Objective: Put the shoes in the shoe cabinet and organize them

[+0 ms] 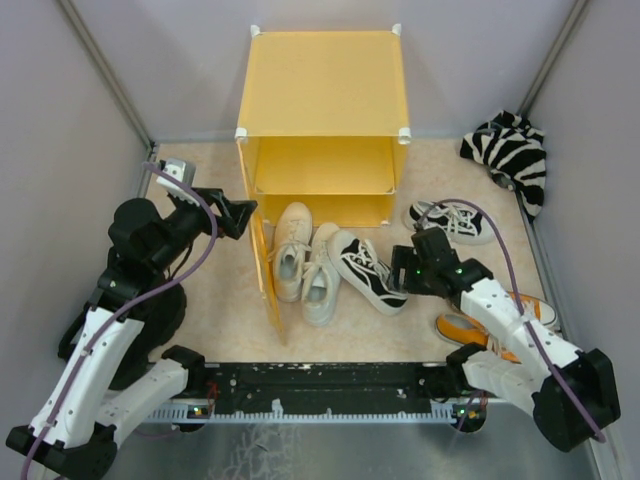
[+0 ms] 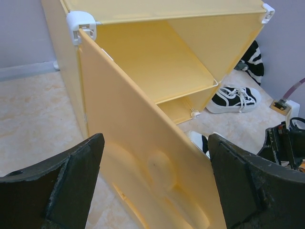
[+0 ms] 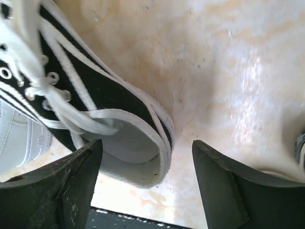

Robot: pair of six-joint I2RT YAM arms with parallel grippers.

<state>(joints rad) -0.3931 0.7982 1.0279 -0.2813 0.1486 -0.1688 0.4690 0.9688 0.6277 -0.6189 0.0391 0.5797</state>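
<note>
My right gripper's fingers are still above the black sneaker's rim in the right wrist view. It is too early to close on the sneaker's heel rim, so the gripper comes down first.
The yellow-orange shoe cabinet stands at the back, its door swung open toward me. Both compartments look empty. My left gripper is open beside the door's top edge; the left wrist view shows the embossed door between its fingers. Two off-white sneakers and one black sneaker lie in front of the cabinet. My right gripper is open, its fingers around the heel of that black sneaker. The other black sneaker lies right. The orange sneakers lie under my right arm.
A zebra-striped fabric bundle lies in the back right corner. Grey walls close in both sides. A black rail runs along the near edge between the arm bases.
</note>
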